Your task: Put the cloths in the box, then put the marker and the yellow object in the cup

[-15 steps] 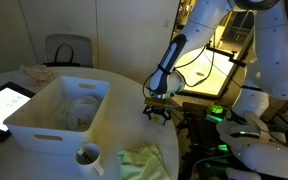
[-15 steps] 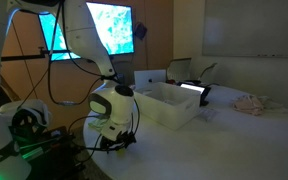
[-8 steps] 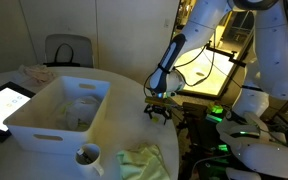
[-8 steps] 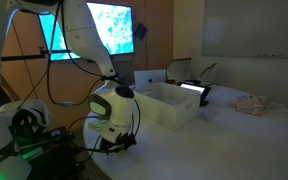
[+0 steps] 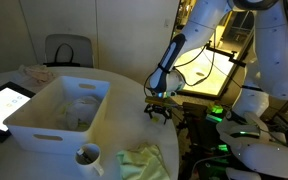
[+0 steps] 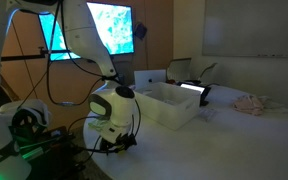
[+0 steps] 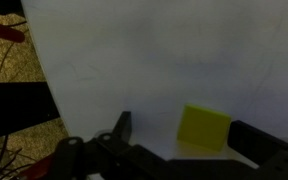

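Note:
The yellow block (image 7: 204, 128) is between my open fingers, close to one of them. My gripper would catch the block if it closed now, so it needs to close on the block.
In the wrist view a small yellow block (image 7: 204, 128) lies on the white table between my open fingers (image 7: 189, 135), against the right finger. In both exterior views my gripper (image 5: 159, 109) (image 6: 118, 141) hangs low over the table near its edge. The white box (image 5: 56, 108) (image 6: 170, 104) stands mid-table with something pale inside. A pale green cloth (image 5: 144, 160) lies at the front next to a white cup (image 5: 87, 157). A pink cloth (image 5: 29, 72) (image 6: 250, 102) lies at the far side. The marker stands in the white cup.
A tablet (image 5: 2, 103) with a lit screen lies beside the box. The table edge (image 7: 44, 90) runs close to my gripper, with dark floor and cables beyond. A chair (image 5: 68, 50) stands behind the table. Robot bases with green lights (image 5: 246, 125) stand nearby.

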